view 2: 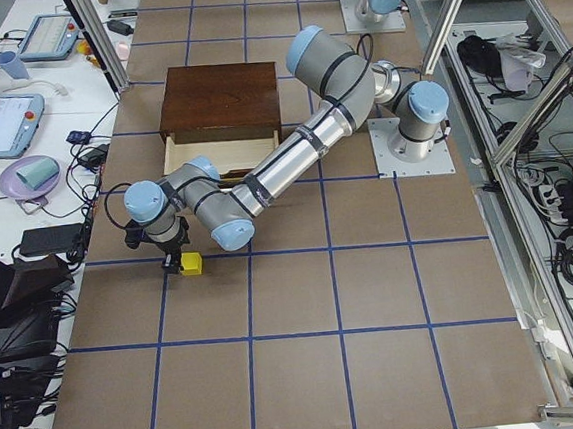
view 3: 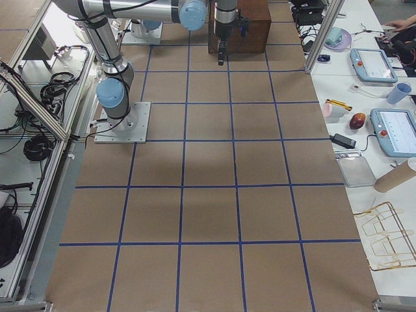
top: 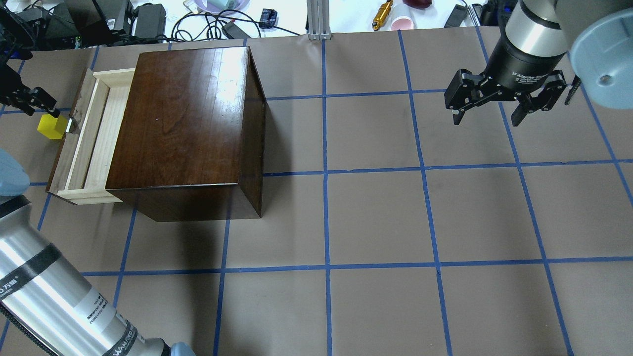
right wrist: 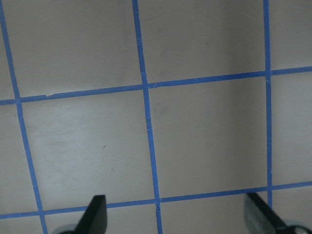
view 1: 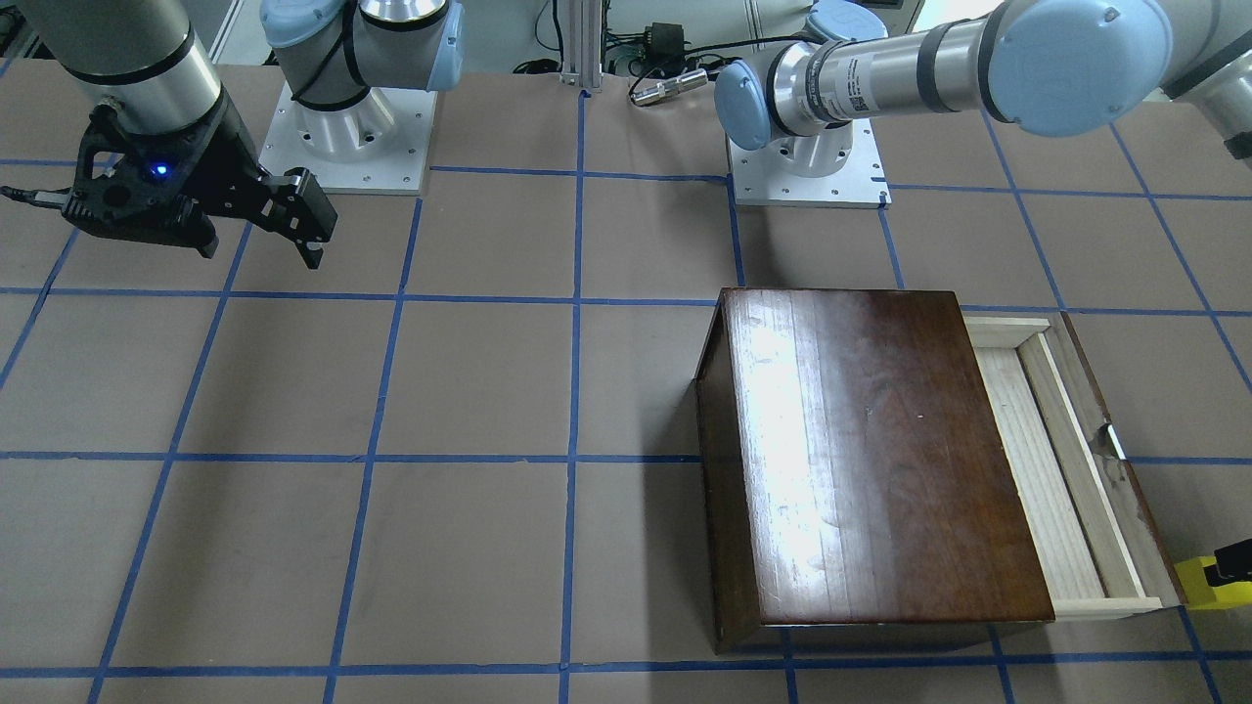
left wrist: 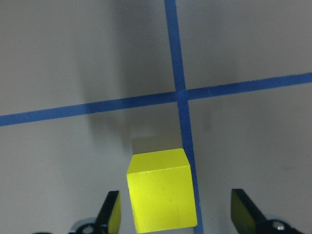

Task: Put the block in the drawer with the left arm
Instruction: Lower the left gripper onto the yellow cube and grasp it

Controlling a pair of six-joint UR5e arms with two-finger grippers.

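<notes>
My left gripper grips the block's opposite sides next, to place the yellow block in the drawer (view 1: 1062,469).
The small yellow block (left wrist: 163,192) sits on the brown table, just outside the drawer's dark front panel; it also shows in the overhead view (top: 52,126) and the front view (view 1: 1205,583). My left gripper (left wrist: 178,217) is open and hangs over the block, with one fingertip (left wrist: 111,212) on each side and not touching it. The gripper shows at the overhead view's left edge (top: 35,101). The drawer (top: 91,138) is pulled out of the dark-brown box (top: 183,113), and what shows of its pale tray is empty. My right gripper (top: 487,117) is open and empty above bare table.
The drawer front carries a small metal handle (top: 73,123) close to the block. Cables, cups and devices (top: 222,20) lie beyond the table's far edge. Two arm bases (view 1: 807,161) stand on the robot side. Blue tape lines grid the table.
</notes>
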